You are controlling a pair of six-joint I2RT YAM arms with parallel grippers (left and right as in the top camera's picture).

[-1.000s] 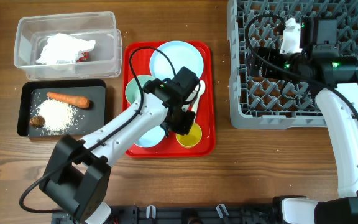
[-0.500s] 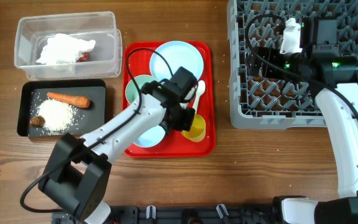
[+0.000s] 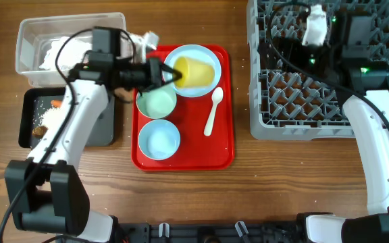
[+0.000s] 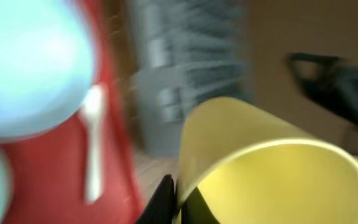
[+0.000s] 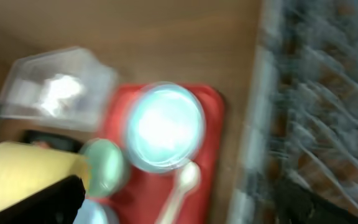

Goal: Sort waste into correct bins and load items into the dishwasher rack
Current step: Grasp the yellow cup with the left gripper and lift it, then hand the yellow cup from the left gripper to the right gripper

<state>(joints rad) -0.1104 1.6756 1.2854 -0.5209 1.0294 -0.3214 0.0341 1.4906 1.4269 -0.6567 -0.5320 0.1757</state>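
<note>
My left gripper should wait to release the cup until I raise it about 11 cm and my right gripper's fingers close on it, because the yellow cup's base (image 3: 210,72) is hanging far from them.
My left gripper (image 3: 169,73) is shut on the rim of the small yellow cup (image 3: 194,71) and holds it tipped on its side above the large pale blue plate (image 3: 198,50). In the left wrist view the cup (image 4: 260,162) fills the lower right of the frame, with the jaws (image 4: 176,199) pinching its rim. A mint bowl (image 3: 156,101), a pale blue bowl (image 3: 159,140) and the white spoon (image 3: 213,111) lie on the red tray (image 3: 221,150). My right gripper (image 3: 310,32) hovers over the grey dishwasher rack (image 3: 296,101), open and empty.
The clear tub (image 3: 29,30) holds the white napkin (image 3: 63,50). The black tray (image 3: 27,131) with rice (image 3: 46,119) and a bit of carrot (image 3: 56,103) is partly hidden under my left arm. The right wrist view is blurred and shows the plate (image 5: 166,124) and spoon (image 5: 180,185).
My left gripper lifted the yellow cup from the tray's lower right corner and carried it up over the plate. The left arm swung left over the bins. The right arm has begun to move.
</note>
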